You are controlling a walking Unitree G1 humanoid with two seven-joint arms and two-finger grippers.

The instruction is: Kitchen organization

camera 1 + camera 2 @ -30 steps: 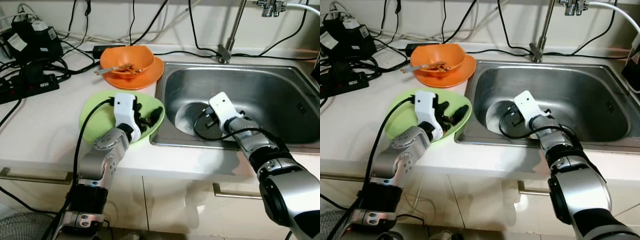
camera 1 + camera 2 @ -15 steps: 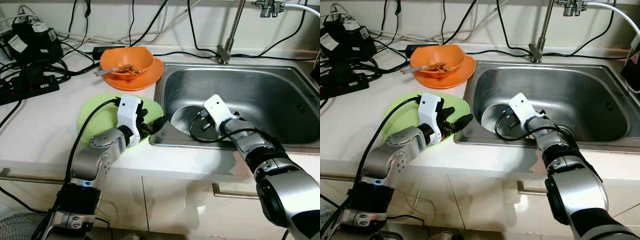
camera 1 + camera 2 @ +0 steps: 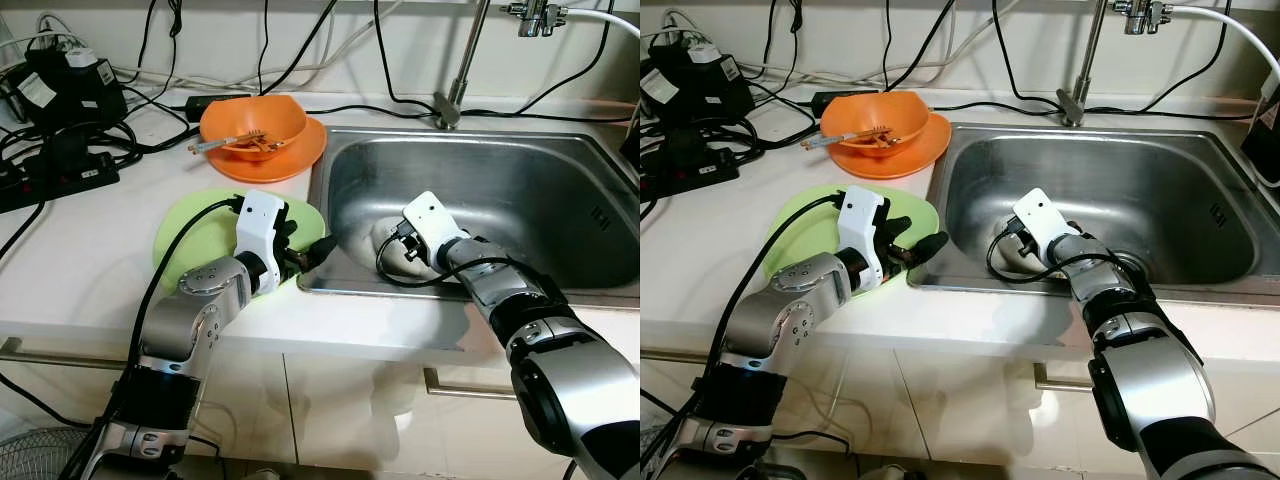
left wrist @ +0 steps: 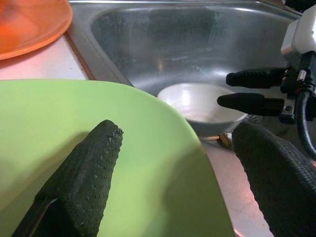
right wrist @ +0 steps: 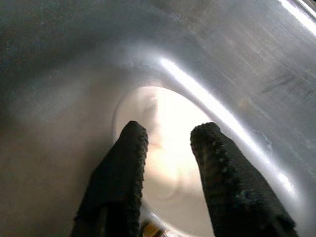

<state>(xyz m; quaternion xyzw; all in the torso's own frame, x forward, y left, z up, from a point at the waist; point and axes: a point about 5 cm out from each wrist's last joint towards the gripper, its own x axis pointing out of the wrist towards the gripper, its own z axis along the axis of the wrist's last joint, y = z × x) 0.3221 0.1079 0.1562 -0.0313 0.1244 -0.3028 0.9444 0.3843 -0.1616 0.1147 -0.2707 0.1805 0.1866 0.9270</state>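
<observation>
The plate's broad green side is wider than the gap between my fingers, so my left gripper will next grab the plate by its thin rim.
A lime green plate lies on the white counter beside the sink. My left gripper is open at the plate's sink-side rim: one finger is over the plate and the other is past its edge, above the sink's lip. A white bowl sits in the steel sink at its near left corner. My right gripper hovers just over that bowl, open, with a narrow gap between its fingers.
An orange bowl holding utensils stands on an orange plate behind the green plate. Black power strips and tangled cables crowd the counter's back left. The faucet rises behind the sink. The counter's front edge lies just below the green plate.
My left gripper has slid across the green plate toward the sink edge. My right gripper has moved left in the sink, over the white bowl.
</observation>
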